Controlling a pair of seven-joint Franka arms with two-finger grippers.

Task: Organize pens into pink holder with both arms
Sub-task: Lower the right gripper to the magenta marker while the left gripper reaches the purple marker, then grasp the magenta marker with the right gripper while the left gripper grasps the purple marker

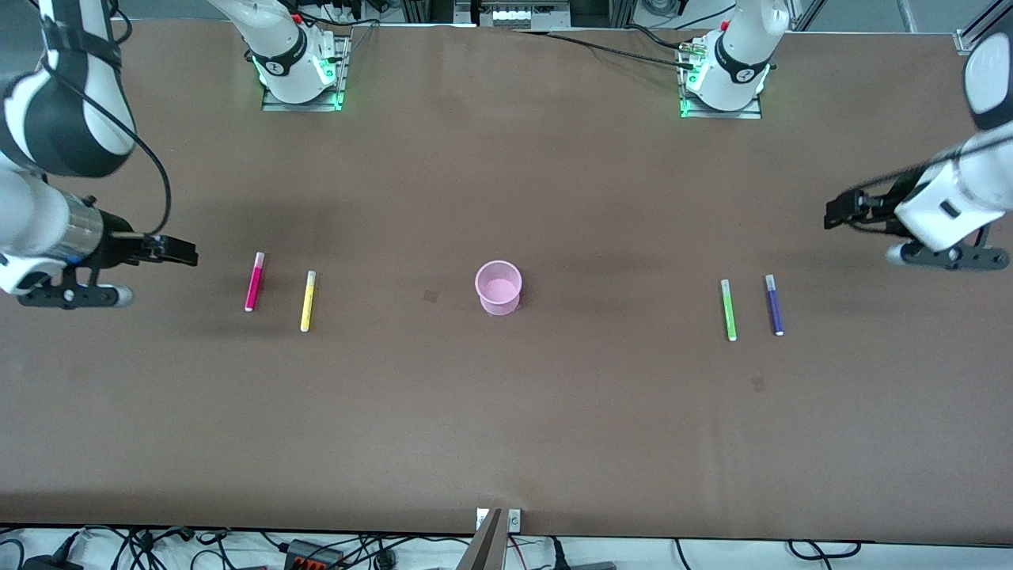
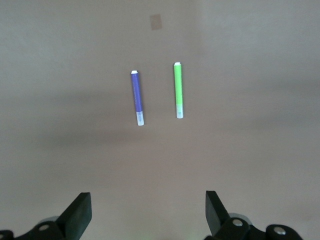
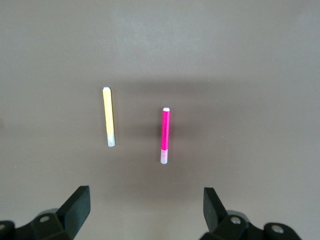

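The purple pen needs to stand in the pink holder (image 1: 498, 287), so my left gripper will next hold it by its purple body (image 1: 775, 310).
The pink holder (image 1: 498, 287) stands upright mid-table with nothing in it. Toward the right arm's end lie a magenta pen (image 1: 254, 282) (image 3: 164, 135) and a yellow pen (image 1: 307, 301) (image 3: 108, 117), side by side. Toward the left arm's end lie a green pen (image 1: 728, 309) (image 2: 178, 90) and a purple pen (image 1: 775, 305) (image 2: 137, 97). My right gripper (image 1: 180, 252) (image 3: 145, 207) hangs open in the air by the magenta pen, nothing between its fingers. My left gripper (image 1: 843, 212) (image 2: 147, 210) hangs open near the purple pen, holding nothing.
The brown table (image 1: 506, 427) carries two small dark patches (image 1: 430, 296) (image 1: 758, 384). Both arm bases (image 1: 301, 71) (image 1: 724, 75) stand along the table edge farthest from the front camera. Cables and a power strip (image 1: 313, 554) lie below the nearest edge.
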